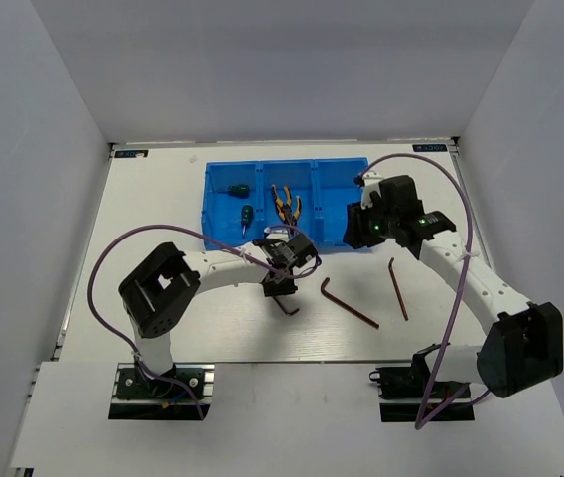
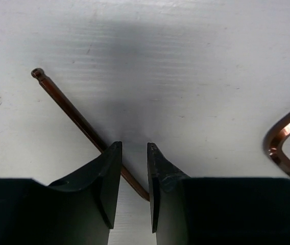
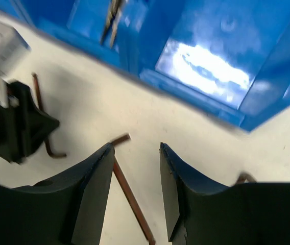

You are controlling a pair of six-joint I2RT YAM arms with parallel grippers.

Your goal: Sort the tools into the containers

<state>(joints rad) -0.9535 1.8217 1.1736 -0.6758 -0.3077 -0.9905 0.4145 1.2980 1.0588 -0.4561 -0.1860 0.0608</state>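
Note:
The right gripper grabs the brown hex key by its long shaft (image 1: 350, 305) next, and the key's bent end stays free to enter the bin (image 1: 217, 231).
The blue three-compartment bin (image 1: 217, 231) holds two green-handled screwdrivers (image 1: 242, 201) in its left compartment and yellow-handled pliers (image 1: 285, 205) in the middle one. Its right compartment (image 3: 206, 66) looks empty. Three dark hex keys lie on the table: one (image 1: 286, 304) under my left gripper (image 1: 280, 287), one (image 1: 350, 301) in the middle and one (image 1: 398, 288) to the right. In the left wrist view my left gripper (image 2: 134, 145) is low over the table, jaws slightly apart, straddling the hex key (image 2: 71, 109). My right gripper (image 3: 135, 146) is open and empty over the middle hex key (image 3: 129, 196), by the bin's front wall.
The bend of the middle hex key (image 2: 283, 143) shows at the right of the left wrist view. The left gripper body (image 3: 17, 122) shows in the right wrist view. White walls enclose the table on three sides. Purple cables loop over both arms.

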